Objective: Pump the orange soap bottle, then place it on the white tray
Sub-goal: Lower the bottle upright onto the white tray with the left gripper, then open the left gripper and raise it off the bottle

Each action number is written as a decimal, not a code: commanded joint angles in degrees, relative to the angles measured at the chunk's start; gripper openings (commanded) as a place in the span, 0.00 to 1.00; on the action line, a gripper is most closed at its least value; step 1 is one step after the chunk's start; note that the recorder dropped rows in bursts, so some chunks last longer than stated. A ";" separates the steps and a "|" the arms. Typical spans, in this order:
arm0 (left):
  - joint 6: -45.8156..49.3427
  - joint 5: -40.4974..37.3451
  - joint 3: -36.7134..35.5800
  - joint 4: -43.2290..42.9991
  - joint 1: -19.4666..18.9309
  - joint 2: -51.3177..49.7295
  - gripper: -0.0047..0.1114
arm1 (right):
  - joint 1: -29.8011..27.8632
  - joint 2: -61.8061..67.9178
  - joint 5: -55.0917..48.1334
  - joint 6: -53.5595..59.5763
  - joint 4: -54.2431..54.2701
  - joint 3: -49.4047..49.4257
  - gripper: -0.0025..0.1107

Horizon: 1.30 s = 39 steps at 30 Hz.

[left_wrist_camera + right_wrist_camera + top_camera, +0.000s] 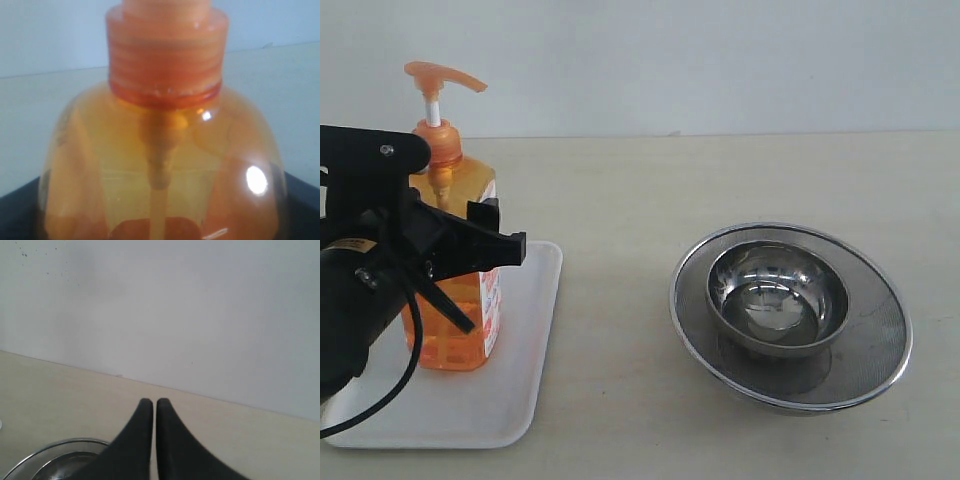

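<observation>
I need to open my left gripper now: the orange bottle's base [450, 357] sits on the white tray [525, 395] inside the tray's rim, so the bottle would stay standing.
The orange soap bottle [455, 300] stands upright on the white tray [525, 395] at the left, its pump head [440, 78] raised on the white stem. My left gripper [492, 285] reaches in from the left and is shut on the bottle's body, one black finger across the labelled side. In the left wrist view the bottle's shoulder and collar [165, 65] fill the picture, and a dark finger [15, 207] shows at each lower corner against its sides. My right gripper [153, 402] is shut with nothing in it, above the table beside the steel bowl.
A round steel bowl [778, 297] sits in a mesh strainer [880, 345] at the right of the beige table. Its rim [55, 447] shows low in the right wrist view. A pale wall stands behind the table.
</observation>
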<state>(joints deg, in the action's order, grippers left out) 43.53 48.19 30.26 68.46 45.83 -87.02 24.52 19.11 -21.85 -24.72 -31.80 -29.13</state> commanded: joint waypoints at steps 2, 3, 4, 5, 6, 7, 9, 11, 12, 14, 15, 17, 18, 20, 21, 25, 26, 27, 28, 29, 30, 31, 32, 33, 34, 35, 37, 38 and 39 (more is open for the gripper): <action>-0.07 -0.20 0.06 -0.84 -0.14 0.22 0.08 | 0.00 -0.32 -0.02 -0.25 0.60 -0.04 0.02; -0.07 -0.31 0.06 -0.84 -0.14 0.22 0.08 | 0.00 -0.32 -0.02 -0.25 0.60 -0.04 0.02; -0.07 -0.29 0.06 -0.84 -0.14 0.22 0.08 | 0.00 -0.32 -0.02 -0.25 0.60 -0.04 0.02; -0.07 -0.29 0.06 -0.84 -0.14 0.22 0.09 | 0.00 -0.32 -0.02 -0.25 0.60 -0.04 0.02; -0.07 -0.29 0.06 -0.84 -0.14 0.22 0.11 | 0.00 -0.32 -0.02 -0.25 0.75 -0.04 0.02; -0.07 -0.29 0.06 -0.84 -0.14 0.22 0.14 | 0.00 -0.32 -0.02 -0.25 0.87 -0.04 0.02; -0.18 -0.29 0.06 -0.84 -0.14 0.22 0.24 | 0.00 -0.32 -0.02 -0.25 0.87 -0.04 0.02; -0.30 -0.29 0.06 -0.84 -0.14 0.22 0.35 | 0.00 -0.32 -0.02 -0.25 1.00 -0.04 0.02; -0.30 -0.29 0.06 -0.84 -0.14 0.22 0.41 | 0.00 -0.32 -0.02 -0.25 1.00 -0.04 0.02; -0.30 -0.17 0.06 -0.84 -0.14 0.22 0.54 | 0.00 -0.32 -0.02 -0.25 1.00 -0.04 0.02; -0.30 -0.02 0.06 -0.84 -0.14 0.22 0.59 | 0.00 -0.43 -0.02 -0.25 0.99 -0.04 0.02; -0.30 0.13 0.06 -0.84 -0.14 0.22 0.70 | 0.00 -0.67 -0.02 -0.25 0.99 -0.04 0.02; -0.30 0.13 0.06 -0.73 -0.14 0.22 0.74 | 0.00 -0.67 -0.02 -0.25 0.99 -0.04 0.02; -0.30 0.13 0.06 -0.48 -0.14 0.22 0.79 | 0.00 -0.67 -0.02 -0.25 0.99 -0.04 0.02; -0.30 0.13 0.06 -0.46 -0.14 0.22 0.81 | 0.00 -0.67 -0.02 -0.25 0.99 -0.04 0.02; -0.30 0.02 0.06 -0.36 -0.14 0.22 0.84 | 0.00 -0.67 -0.02 -0.25 0.99 -0.04 0.02; -0.30 -0.07 0.06 -0.36 -0.14 0.22 0.85 | 0.00 -0.67 -0.02 -0.25 0.99 -0.04 0.02; -0.30 -0.07 0.06 -0.36 -0.14 0.22 0.85 | 0.00 -0.67 -0.02 -0.25 0.99 -0.04 0.02; -0.30 -0.23 0.06 -0.36 -0.14 0.22 0.85 | 0.00 -0.67 -0.02 -0.25 0.99 -0.04 0.02; -0.30 -0.23 0.06 -0.36 -0.14 0.22 0.85 | 0.00 -0.67 -0.02 -0.25 0.99 -0.04 0.02; -0.30 -0.23 0.06 -0.36 -0.14 0.22 0.85 | 0.00 -0.67 -0.02 -0.25 0.99 -0.04 0.02; -0.30 -0.23 0.06 -0.36 -0.14 0.52 0.85 | 0.00 -0.67 -0.02 -0.25 0.99 -0.04 0.02; -0.30 -0.13 0.06 -0.36 -0.14 0.66 0.85 | 0.00 -0.67 -0.02 -0.25 0.99 -0.04 0.02; -0.30 -0.13 0.06 -0.36 -0.14 1.29 0.85 | 0.00 -0.68 -0.13 -0.25 0.99 -0.04 0.02; -0.30 0.00 0.06 -0.36 -0.14 1.76 0.85 | 0.00 -0.68 -0.15 -0.25 0.99 -0.04 0.02; -0.30 0.37 0.06 -0.36 -0.14 2.93 0.85 | 0.00 -0.68 -0.24 -0.25 0.99 -0.04 0.02; -0.30 0.91 0.06 0.07 -0.14 5.89 0.85 | 0.00 -0.68 -0.59 -0.07 0.99 -0.04 0.02; -0.30 0.91 0.06 0.07 -0.14 7.27 0.85 | 0.00 -0.68 -0.59 -0.07 0.99 -0.04 0.02; -0.06 0.53 0.06 0.07 -0.14 9.92 0.85 | 0.00 -0.68 -0.74 0.06 0.99 -0.04 0.02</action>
<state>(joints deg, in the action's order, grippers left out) 43.53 48.23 30.26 68.27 45.83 -80.73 24.52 18.63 -22.08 -24.73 -30.95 -29.13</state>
